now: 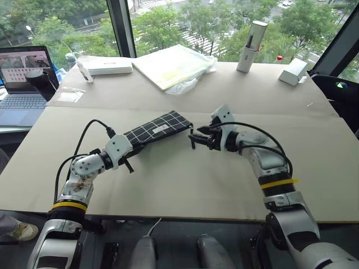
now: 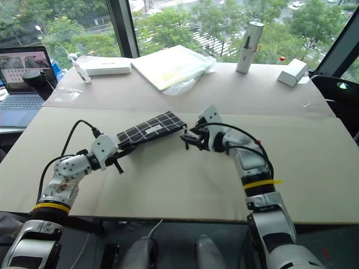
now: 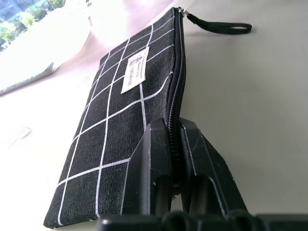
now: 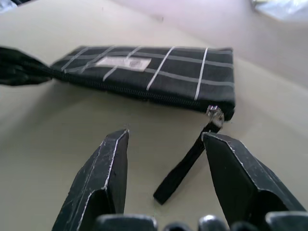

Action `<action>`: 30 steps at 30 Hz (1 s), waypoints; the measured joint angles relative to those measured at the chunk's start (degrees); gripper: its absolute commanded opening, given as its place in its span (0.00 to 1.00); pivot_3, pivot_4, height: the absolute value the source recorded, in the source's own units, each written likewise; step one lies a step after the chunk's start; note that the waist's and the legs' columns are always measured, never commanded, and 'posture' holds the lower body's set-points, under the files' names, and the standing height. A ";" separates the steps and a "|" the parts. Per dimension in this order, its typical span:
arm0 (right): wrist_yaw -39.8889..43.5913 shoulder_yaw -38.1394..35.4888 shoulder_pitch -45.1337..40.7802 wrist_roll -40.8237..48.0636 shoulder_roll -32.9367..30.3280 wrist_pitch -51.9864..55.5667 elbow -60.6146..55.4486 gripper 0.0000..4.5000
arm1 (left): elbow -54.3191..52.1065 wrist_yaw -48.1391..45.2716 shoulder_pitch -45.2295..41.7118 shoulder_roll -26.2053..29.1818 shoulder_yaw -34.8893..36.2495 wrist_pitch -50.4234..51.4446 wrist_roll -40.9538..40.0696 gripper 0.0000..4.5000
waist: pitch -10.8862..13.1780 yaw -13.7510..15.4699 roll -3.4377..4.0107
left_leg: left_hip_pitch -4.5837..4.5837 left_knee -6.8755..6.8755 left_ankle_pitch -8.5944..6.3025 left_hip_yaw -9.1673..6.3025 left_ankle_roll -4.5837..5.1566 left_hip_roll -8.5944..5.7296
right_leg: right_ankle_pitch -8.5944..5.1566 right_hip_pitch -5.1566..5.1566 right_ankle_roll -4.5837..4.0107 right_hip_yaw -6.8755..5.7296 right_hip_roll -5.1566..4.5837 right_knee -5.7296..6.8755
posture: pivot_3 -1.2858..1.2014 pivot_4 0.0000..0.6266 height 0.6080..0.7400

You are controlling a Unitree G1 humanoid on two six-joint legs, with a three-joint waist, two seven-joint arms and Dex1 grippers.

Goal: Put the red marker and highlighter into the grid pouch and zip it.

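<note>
I should grab its black pull cord with my right gripper next, and that will let me unzip the grid pouch.
The grid pouch is held up off the table, black with thin white lines and a small white label, its zipper closed along the whole edge. My left gripper is shut on the pouch's near end, pinching the zipper edge. My right gripper stands open just off the pouch's far end. The black zipper-pull cord hangs loose from the pouch between its fingers, touching neither. The red marker and the highlighter are hidden from view.
A laptop sits at the far left. A white box, a plastic-wrapped pad, a tall white cylinder and a small white box stand along the back. The table's front edge runs just before the arms.
</note>
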 measured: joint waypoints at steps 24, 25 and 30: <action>-3.30 1.18 -7.98 -5.11 5.24 -12.82 19.09 0.01 | -4.57 1.17 2.16 -0.71 -0.02 3.29 0.16 0.00 | 0.02 0.06 0.01 | -0.02 -0.01 0.00 0.00 0.00 0.00 | 0.00 0.00 0.00 -0.01 -0.01 -0.03 | 0.52 0.24 1.00; -2.84 1.23 -7.98 -5.14 5.22 -12.82 18.58 0.01 | -4.57 1.31 2.19 -0.72 -0.02 3.30 0.16 0.00 | 0.02 0.10 0.01 | -0.02 -0.01 0.00 0.00 0.00 0.00 | 0.00 0.00 0.00 -0.01 -0.01 -0.03 | 0.52 0.24 1.00; 2.67 3.12 -6.21 -5.12 4.20 -12.62 13.48 0.01 | -4.52 1.87 2.28 -1.12 0.02 3.29 0.27 0.00 | 0.02 0.18 0.02 | -0.03 -0.01 0.00 -0.01 0.00 0.00 | 0.00 0.01 0.00 -0.01 -0.01 -0.04 | 0.52 0.24 1.00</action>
